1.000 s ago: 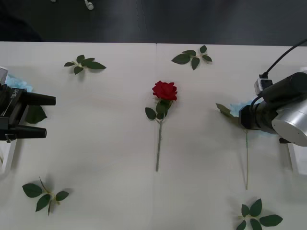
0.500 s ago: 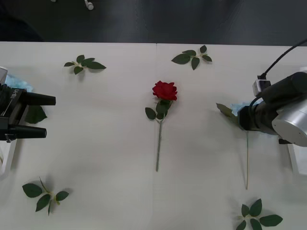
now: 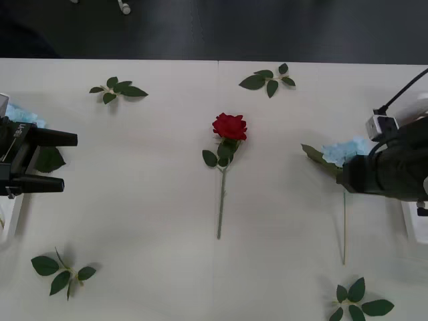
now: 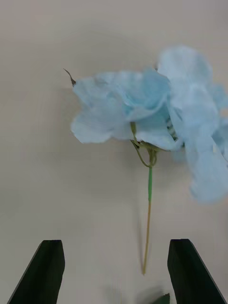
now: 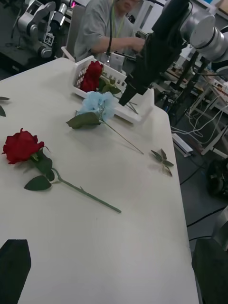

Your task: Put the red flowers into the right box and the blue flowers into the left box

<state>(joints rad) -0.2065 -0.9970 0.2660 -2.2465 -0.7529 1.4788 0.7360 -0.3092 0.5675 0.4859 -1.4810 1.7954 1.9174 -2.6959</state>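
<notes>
The right gripper grabs the blue flower by its green upper stem (image 3: 344,195) next. This keeps the blue flower's bloom (image 3: 344,152) free on the way to the left box.
One of the blue flowers (image 3: 342,151) lies at the table's right, its stem (image 3: 344,227) running toward me. My right gripper (image 4: 116,271) hovers just over it, open, with the bloom (image 4: 142,111) ahead of the black fingers (image 4: 45,270) and nothing between them. A red flower (image 3: 229,126) lies in the middle of the table. The left gripper (image 3: 70,162) waits open at the left edge. The right box (image 5: 135,111) holds red flowers (image 5: 91,76). Part of the left box (image 3: 12,217) shows under the left arm, with a blue bloom (image 3: 28,118) beside it.
Loose leaf sprigs lie at the back left (image 3: 119,88), back right (image 3: 269,79), front left (image 3: 61,271) and front right (image 3: 358,301). The right box's rim (image 3: 414,227) shows at the right edge. The table ends at a dark floor behind.
My right arm has shifted to the right and turned, uncovering more of the blue bloom. The left arm and both flowers on the table have stayed put.
</notes>
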